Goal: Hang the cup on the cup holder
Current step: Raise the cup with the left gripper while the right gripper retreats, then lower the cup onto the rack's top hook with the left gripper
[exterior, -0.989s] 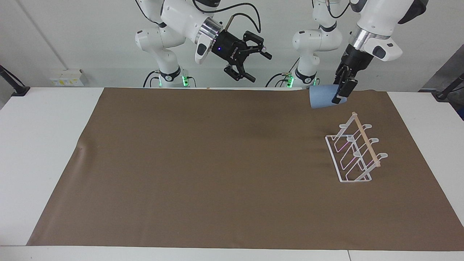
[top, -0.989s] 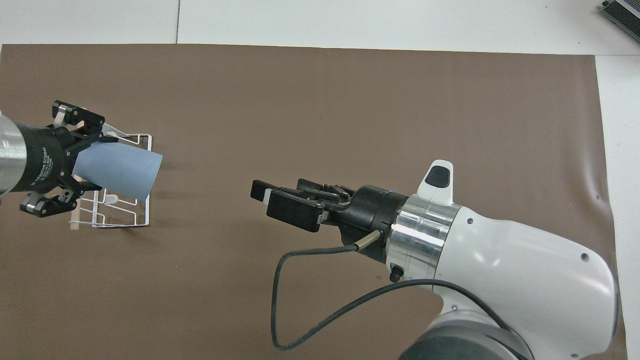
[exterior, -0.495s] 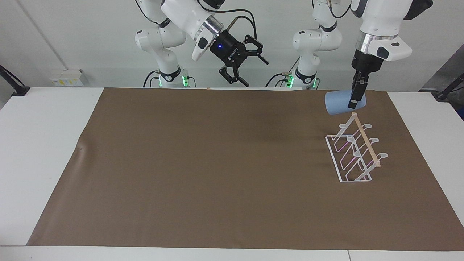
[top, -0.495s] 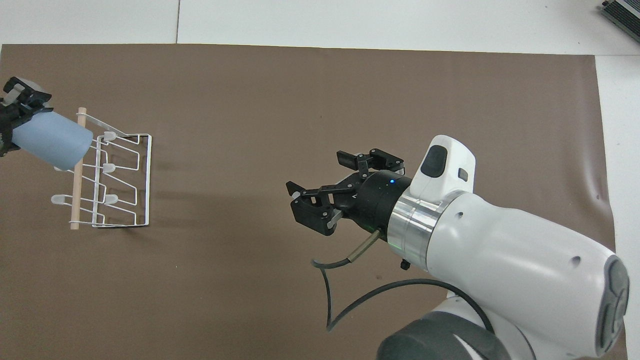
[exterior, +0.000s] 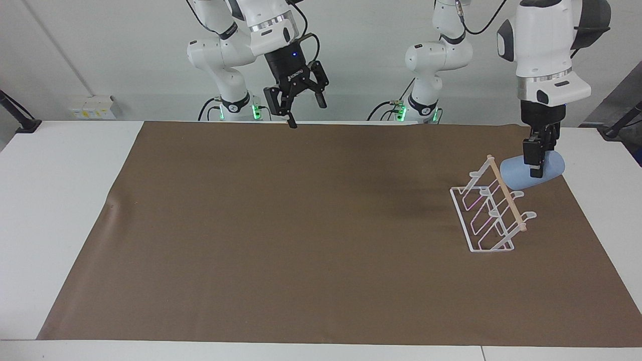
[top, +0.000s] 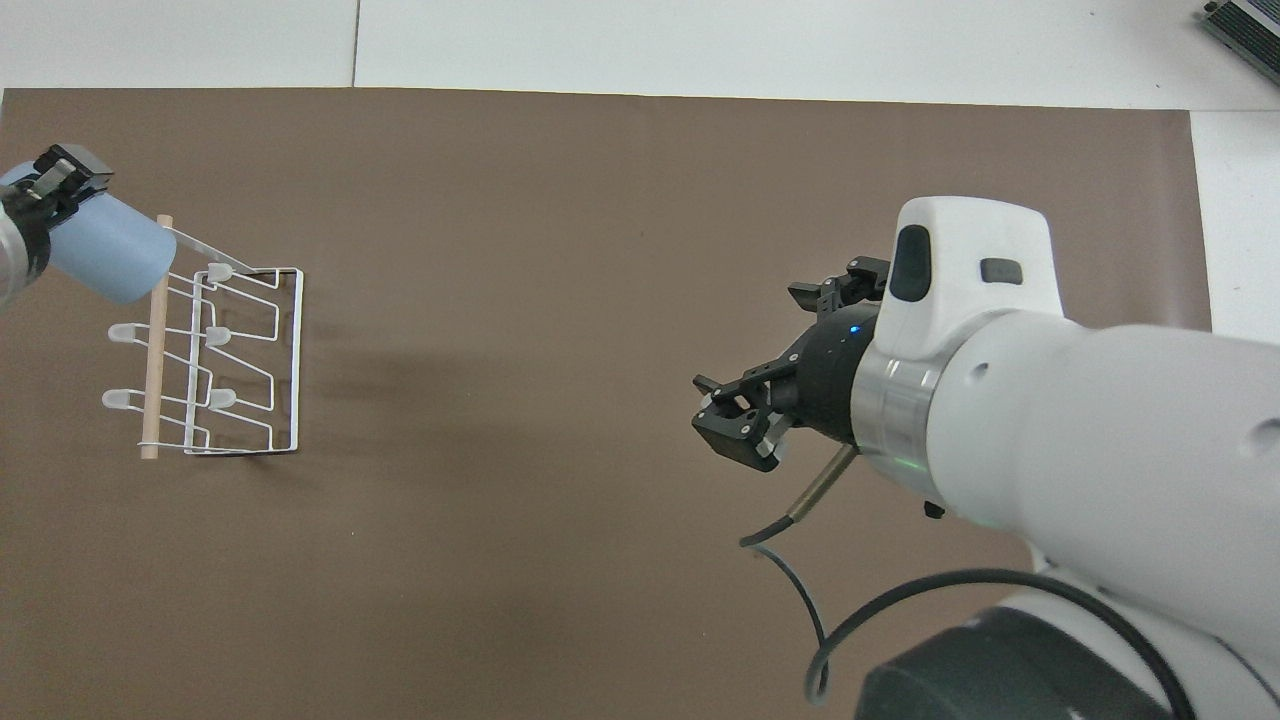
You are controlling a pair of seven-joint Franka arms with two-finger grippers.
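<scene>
The light-blue cup (exterior: 521, 175) hangs short of the white wire cup holder's pegs, so my left gripper should keep hold of it now and lower it about 12 cm first, then let go.
The light-blue cup (exterior: 521, 175) (top: 110, 262) hangs tilted on its side, and my left gripper (exterior: 535, 168) (top: 50, 200) is shut on its base end. Its mouth points at the cup holder (exterior: 494, 210) (top: 215, 360), close to the end of the wooden dowel (exterior: 506, 195) nearest the robots. The white wire holder stands on the brown mat (exterior: 301, 225) toward the left arm's end of the table. My right gripper (exterior: 305, 111) (top: 795, 360) is open and holds nothing, raised over the mat's edge by the robots.
The brown mat covers most of the white table (exterior: 60, 200). The right arm's thick white wrist (top: 1050, 430) and its cable (top: 800, 590) fill the lower corner of the overhead view. Nothing else lies on the mat.
My left gripper has carried the cup across the holder toward the left arm's end of the table and lowered it beside the dowel. The right arm has drawn back toward its base.
</scene>
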